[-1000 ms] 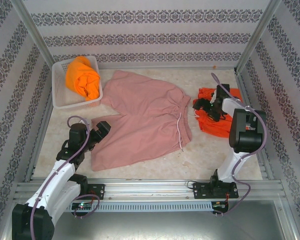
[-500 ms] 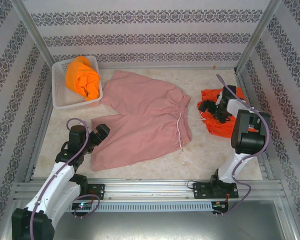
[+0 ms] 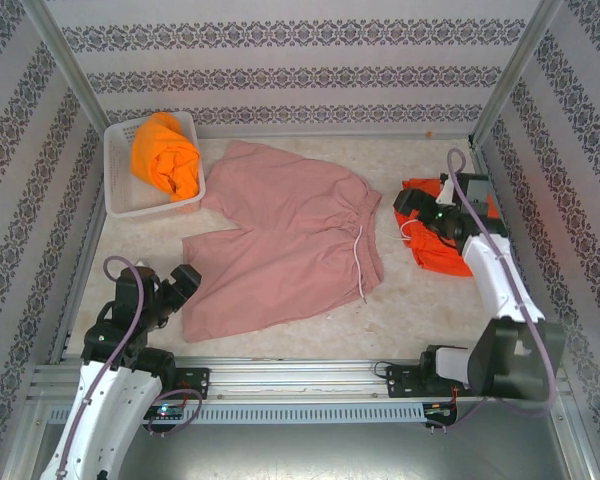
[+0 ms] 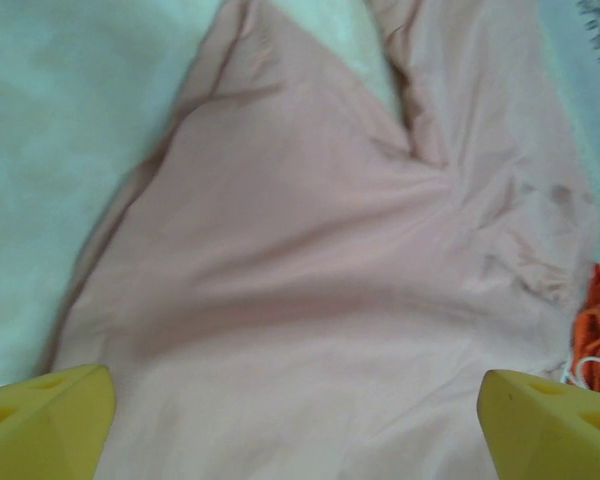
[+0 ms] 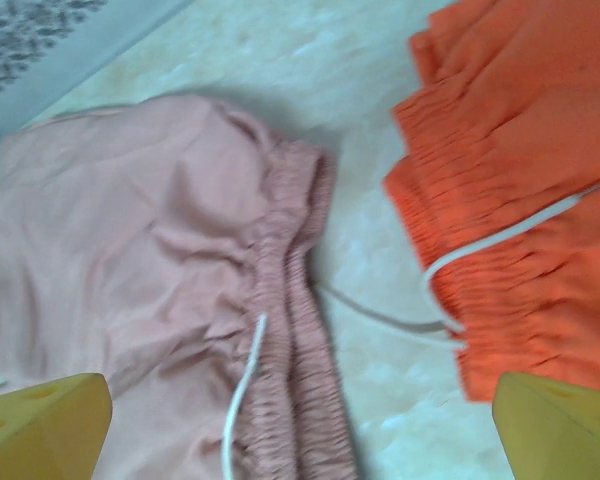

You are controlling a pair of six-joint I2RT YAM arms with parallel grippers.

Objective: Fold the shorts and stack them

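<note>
The robot should take hold of the pink shorts (image 3: 290, 235) next with its left gripper, at the near leg's hem corner (image 3: 189, 335), to fold that leg over the far one.
Dusty pink shorts (image 3: 290, 235) lie spread flat mid-table, their waistband (image 5: 300, 330) to the right with a white drawstring. Red-orange shorts (image 3: 442, 252) lie folded flat at the right; their gathered waist (image 5: 520, 200) and white cord face the pink waistband across a strip of bare table. Yellow-orange shorts (image 3: 165, 155) sit heaped in the white basket (image 3: 120, 195). My left gripper (image 3: 183, 281) hovers open by the near-left leg hem, looking down on pink fabric (image 4: 310, 250). Open too, my right gripper (image 3: 408, 204) hangs over the gap between the two waistbands, holding nothing.
Patterned walls and metal frame posts close in the table on three sides. A metal rail (image 3: 300, 380) runs along the near edge between the arm bases. Bare marbled table (image 3: 430, 310) shows in front of the pink shorts.
The left arm has drawn back toward the near-left corner, off the pink hem. The right arm's elbow has swung down and right, and its gripper has slid slightly right over the red-orange shorts' edge.
</note>
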